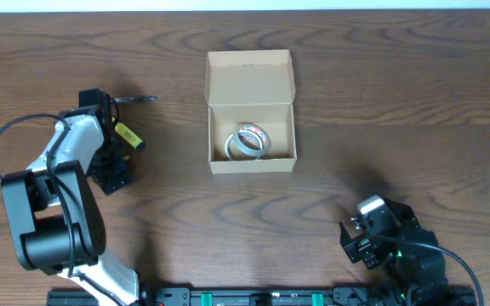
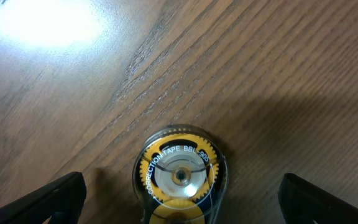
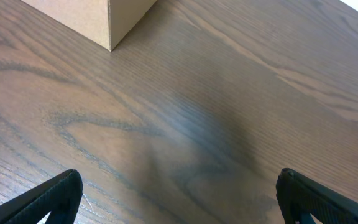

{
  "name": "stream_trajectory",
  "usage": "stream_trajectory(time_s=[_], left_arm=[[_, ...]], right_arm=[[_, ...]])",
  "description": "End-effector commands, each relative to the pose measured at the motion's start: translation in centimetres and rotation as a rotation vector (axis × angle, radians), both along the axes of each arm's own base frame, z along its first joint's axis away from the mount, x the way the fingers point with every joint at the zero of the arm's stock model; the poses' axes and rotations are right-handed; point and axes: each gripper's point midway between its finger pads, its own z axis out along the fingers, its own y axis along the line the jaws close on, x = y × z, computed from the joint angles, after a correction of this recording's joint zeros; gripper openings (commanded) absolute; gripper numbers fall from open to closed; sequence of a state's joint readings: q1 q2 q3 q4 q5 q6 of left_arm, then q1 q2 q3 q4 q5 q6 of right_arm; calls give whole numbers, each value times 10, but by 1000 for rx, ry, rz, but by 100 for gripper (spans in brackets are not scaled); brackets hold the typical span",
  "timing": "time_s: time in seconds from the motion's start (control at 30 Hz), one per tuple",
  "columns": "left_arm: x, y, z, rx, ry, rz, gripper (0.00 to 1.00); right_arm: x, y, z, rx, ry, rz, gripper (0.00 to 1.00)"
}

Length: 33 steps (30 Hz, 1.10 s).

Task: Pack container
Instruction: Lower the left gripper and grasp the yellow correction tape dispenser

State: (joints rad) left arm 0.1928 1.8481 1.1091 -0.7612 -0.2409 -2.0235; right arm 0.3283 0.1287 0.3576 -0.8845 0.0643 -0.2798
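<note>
The dispenser has its round end [image 1: 130, 137] [image 2: 180, 175] between my left gripper's fingertips with both sides free, so I should close now, and that would hold the dispenser.
The container [image 1: 251, 78] is a tan cardboard box at the table's middle back, with its lid flap open toward the far side. A roll of clear tape [image 1: 247, 140] lies inside it. A yellow correction tape dispenser [image 1: 128, 137] lies on the table at the left. In the left wrist view it [image 2: 179, 174] lies between my wide-open fingers, apart from both. My left gripper [image 1: 116, 141] [image 2: 179, 199] is open around it. My right gripper [image 1: 357, 238] [image 3: 179, 196] is open and empty at the front right, over bare wood. A box corner [image 3: 86, 18] shows in its view.
A small dark thin item [image 1: 136, 99] lies on the table just behind the left gripper. The wooden table [image 1: 381, 127] carries nothing else that I can see. The arm bases stand along the front edge.
</note>
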Motion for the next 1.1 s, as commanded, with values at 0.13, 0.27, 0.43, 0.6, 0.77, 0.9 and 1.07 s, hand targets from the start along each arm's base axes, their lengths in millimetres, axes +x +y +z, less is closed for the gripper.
stream_trajectory(time_s=[0.13,0.27,0.43,0.6,0.77,0.9,1.07], left_arm=[[-9,2,-10,2,9,69,94],[-10,2,-14,-2,19,69,80],[-9,1,-14,-4,16,69,66],[-6,2,-15,-2,5,69,50],[-6,1,-15,-5,4,69,41],[-3,2,-15,-4,-7,68,36],[2,2,-14,-5,-30,67,35]], right_arm=[[1,-3,0,-1,-5,-16,99],[1,-3,0,-1,-5,-16,99],[1,-3,0,-1,-5,-16,99],[1,-3,0,-1,-5,-16,99],[1,-3,0,-1,-5,-16,99],[1,-3,0,-1,-5,-16,99],[1,-3,0,-1,-5,-16,99]])
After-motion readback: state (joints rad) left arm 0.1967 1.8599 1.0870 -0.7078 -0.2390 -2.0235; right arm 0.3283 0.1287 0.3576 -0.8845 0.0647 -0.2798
